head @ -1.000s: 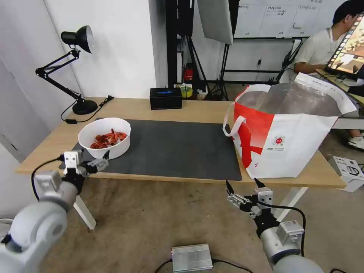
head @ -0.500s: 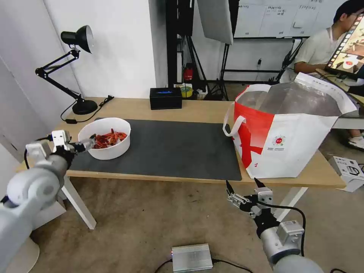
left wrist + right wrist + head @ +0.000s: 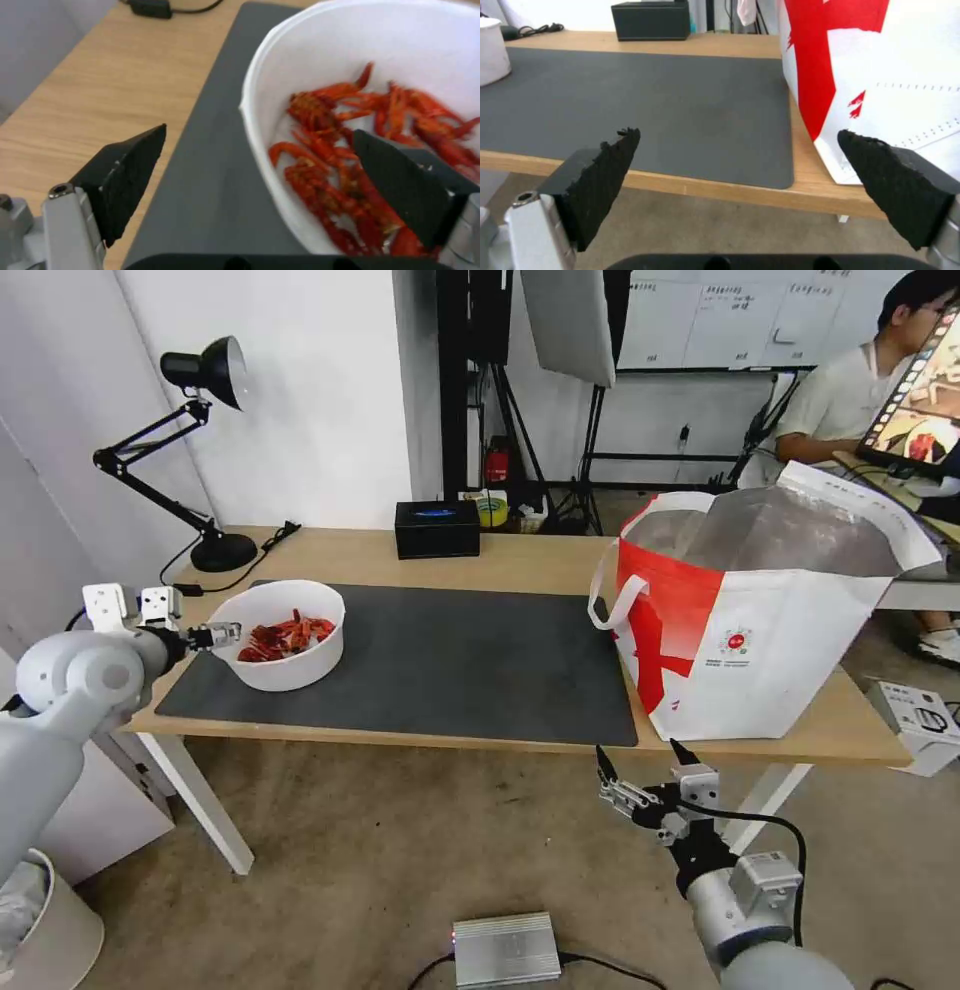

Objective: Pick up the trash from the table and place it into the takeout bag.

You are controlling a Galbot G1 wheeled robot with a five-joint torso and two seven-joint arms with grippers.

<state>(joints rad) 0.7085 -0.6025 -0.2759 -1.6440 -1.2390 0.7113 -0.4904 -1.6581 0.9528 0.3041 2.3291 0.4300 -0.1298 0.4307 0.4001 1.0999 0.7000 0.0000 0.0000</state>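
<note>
The left gripper pinches the round bowl (image 3: 290,660) by its thin rim on the lamp's side (image 3: 223,634) next, since the bowl is far wider than my open fingers.
The trash in sight is a white round bowl (image 3: 290,660) of red scraps (image 3: 340,112), standing on the left end of the dark grey mat (image 3: 450,660) on the light-wood table (image 3: 520,555). My left gripper (image 3: 225,635) is at the bowl's left rim, open. In the left wrist view the left gripper (image 3: 258,131) straddles the bowl (image 3: 400,45) wall, one finger outside over the bare wood beside the mat and the other above the scraps. The white-and-red takeout bag (image 3: 790,640) stands open on the table's right end. My right gripper (image 3: 640,765) hangs open below the front edge, near the bag (image 3: 905,75).
A black tissue box (image 3: 436,529) sits at the table's back edge and a black desk lamp (image 3: 205,460) at the back left corner. On the floor lie a silver box (image 3: 505,950), a white bin (image 3: 50,930) and a white carton (image 3: 920,720).
My left arm has moved from in front of the bowl and dipped slightly, bringing its open gripper to the bowl's left rim. The right arm, bowl and bag have not moved.
</note>
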